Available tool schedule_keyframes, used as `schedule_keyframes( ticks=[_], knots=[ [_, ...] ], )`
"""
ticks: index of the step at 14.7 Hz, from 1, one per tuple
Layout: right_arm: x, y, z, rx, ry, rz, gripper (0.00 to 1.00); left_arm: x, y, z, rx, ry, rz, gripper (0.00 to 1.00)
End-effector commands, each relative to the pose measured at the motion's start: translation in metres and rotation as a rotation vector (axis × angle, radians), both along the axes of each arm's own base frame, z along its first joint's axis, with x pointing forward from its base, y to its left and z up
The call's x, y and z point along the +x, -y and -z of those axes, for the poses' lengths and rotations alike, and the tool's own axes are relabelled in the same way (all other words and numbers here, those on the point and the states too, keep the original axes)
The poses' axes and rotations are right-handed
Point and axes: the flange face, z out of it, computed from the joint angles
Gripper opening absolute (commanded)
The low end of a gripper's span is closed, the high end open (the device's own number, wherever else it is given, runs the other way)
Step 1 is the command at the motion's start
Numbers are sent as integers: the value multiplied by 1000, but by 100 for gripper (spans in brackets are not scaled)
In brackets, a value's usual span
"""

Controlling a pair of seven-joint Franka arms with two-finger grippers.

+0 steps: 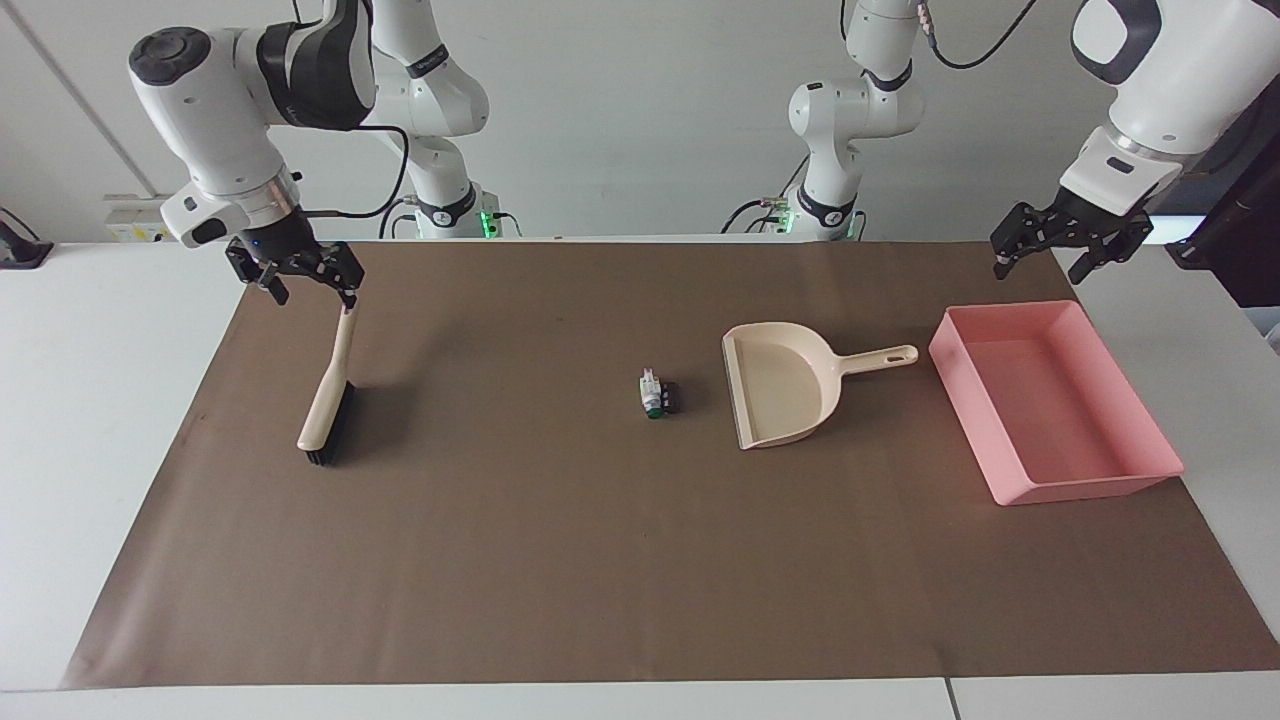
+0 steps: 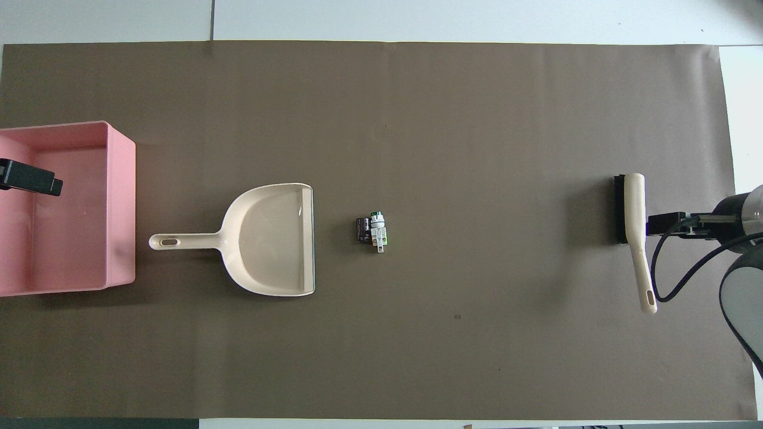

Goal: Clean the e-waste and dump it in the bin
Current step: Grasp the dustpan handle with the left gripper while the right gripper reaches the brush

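Observation:
The left gripper grabs the dustpan by its narrow handle (image 2: 186,242) next, since its broad scoop is wider than the fingers' reach.
The e-waste (image 1: 658,393) is a tiny white, green and black cluster in the middle of the brown mat; it also shows in the overhead view (image 2: 372,230). The beige dustpan (image 1: 780,390) (image 2: 268,238) lies beside it, its mouth facing it. The pink bin (image 1: 1050,490) (image 2: 122,208) sits at the left arm's end, empty. A beige brush (image 1: 325,400) (image 2: 635,226) lies at the right arm's end. My right gripper (image 1: 313,290) (image 2: 664,225) is open above the middle of the brush, where the handle meets the head. My left gripper (image 1: 1040,265) (image 2: 30,180) is open and empty, up over the middle of the bin.
The brown mat (image 1: 600,560) covers most of the white table. The dustpan's handle points toward the bin. A black cable (image 2: 679,274) hangs from the right arm's wrist near the brush handle.

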Motion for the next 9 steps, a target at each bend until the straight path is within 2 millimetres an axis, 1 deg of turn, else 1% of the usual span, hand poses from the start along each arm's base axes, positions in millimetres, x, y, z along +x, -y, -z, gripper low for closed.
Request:
schedule_keyframes(
  ticks=[1,3,4,5,6,7,8,9],
  knots=[
    [-18,11,44,19,-21,-10,99,4,29,18,0,15,229,98],
    [-25,13,85,22,-36,-5,99,5,40,34,1,18,386,98],
    [-32,19,102,21,-28,0,99,4,50,46,1,15,473,98],
    [-37,21,113,23,-26,-9,99,4,60,58,0,7,567,98],
    [-40,25,128,25,-33,-3,99,3,67,74,-3,-11,655,98],
    [-44,29,136,27,-28,5,99,3,70,85,-4,-16,747,98],
    [-46,29,141,34,-25,6,99,3,74,91,-5,-20,828,98],
    [-48,29,145,40,-32,-2,99,0,86,98,-10,-33,928,98]
  ],
)
